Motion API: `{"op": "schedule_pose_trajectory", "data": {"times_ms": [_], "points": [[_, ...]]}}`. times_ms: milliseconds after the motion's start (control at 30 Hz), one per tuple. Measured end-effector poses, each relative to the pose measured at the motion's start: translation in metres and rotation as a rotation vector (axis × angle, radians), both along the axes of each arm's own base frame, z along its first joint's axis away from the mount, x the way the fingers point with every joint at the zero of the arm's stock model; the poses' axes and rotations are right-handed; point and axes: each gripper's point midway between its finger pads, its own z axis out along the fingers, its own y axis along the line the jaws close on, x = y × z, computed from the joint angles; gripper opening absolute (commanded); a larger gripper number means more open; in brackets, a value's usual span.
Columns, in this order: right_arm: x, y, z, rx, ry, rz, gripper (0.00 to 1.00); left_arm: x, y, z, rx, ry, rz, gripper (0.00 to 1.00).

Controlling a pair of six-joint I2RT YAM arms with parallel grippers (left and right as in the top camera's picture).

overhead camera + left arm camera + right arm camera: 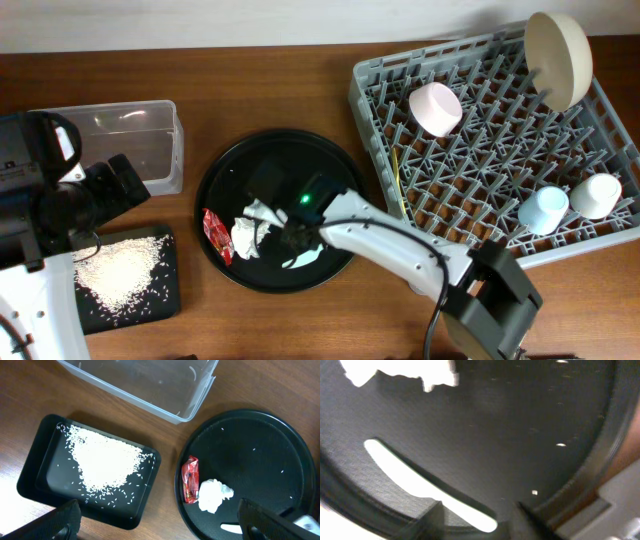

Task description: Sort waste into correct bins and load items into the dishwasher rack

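Note:
My right gripper will grab the pale green utensil by its middle (314,253), so one end stays free to go into the rack (480,150).
A red snack wrapper (215,235) (190,479), a crumpled white napkin (250,232) (212,495) and a pale green utensil (302,260) (415,477) lie on the round black tray (300,150). My right gripper (290,238) (480,522) is open low over that tray, one finger on each side of the utensil's end. Rice (120,265) (102,462) is heaped in the flat black tray (165,300). My left gripper (125,180) (160,525) is open and empty above the table between the two trays.
The clear tub (150,130) (165,390) stands behind the flat tray. The grey rack (470,150) at right holds a pink bowl (435,108), a cream dish (558,58), a blue cup (542,208), a white cup (595,195) and a yellow utensil (400,180).

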Motion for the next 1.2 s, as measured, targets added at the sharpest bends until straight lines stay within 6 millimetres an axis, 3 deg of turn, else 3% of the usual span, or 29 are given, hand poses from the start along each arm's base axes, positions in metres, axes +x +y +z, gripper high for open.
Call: {"op": "schedule_pose_trajectory", "data": {"times_ms": [100, 200, 367, 533, 733, 967, 1033, 1200], "points": [[-0.018, -0.019, -0.008, -0.021, 0.151, 0.071, 0.63, 0.0, 0.0, 0.0, 0.0, 0.0, 0.0, 0.99], [-0.037, -0.019, -0.022, 0.038, 0.278, 0.187, 0.63, 0.0, 0.0, 0.0, 0.0, 0.0, 0.0, 0.99], [-0.05, -0.015, -0.048, 0.08, 0.313, 0.306, 0.64, 0.0, 0.0, 0.0, 0.0, 0.0, 0.0, 0.99], [-0.05, -0.01, -0.058, 0.112, 0.291, 0.352, 0.82, 0.0, 0.0, 0.0, 0.0, 0.0, 0.0, 0.99], [-0.056, -0.014, -0.077, 0.112, 0.292, 0.389, 0.78, 0.0, 0.0, 0.0, 0.0, 0.0, 0.0, 0.99], [-0.048, -0.006, -0.08, 0.139, 0.247, 0.407, 0.72, 0.0, 0.0, 0.0, 0.0, 0.0, 0.0, 0.99], [-0.044, -0.002, -0.082, 0.15, 0.228, 0.416, 0.6, 0.0, 0.0, 0.0, 0.0, 0.0, 0.0, 0.99], [-0.046, -0.005, -0.091, 0.138, 0.243, 0.417, 0.55, 0.0, 0.0, 0.0, 0.0, 0.0, 0.0, 0.99]]}}
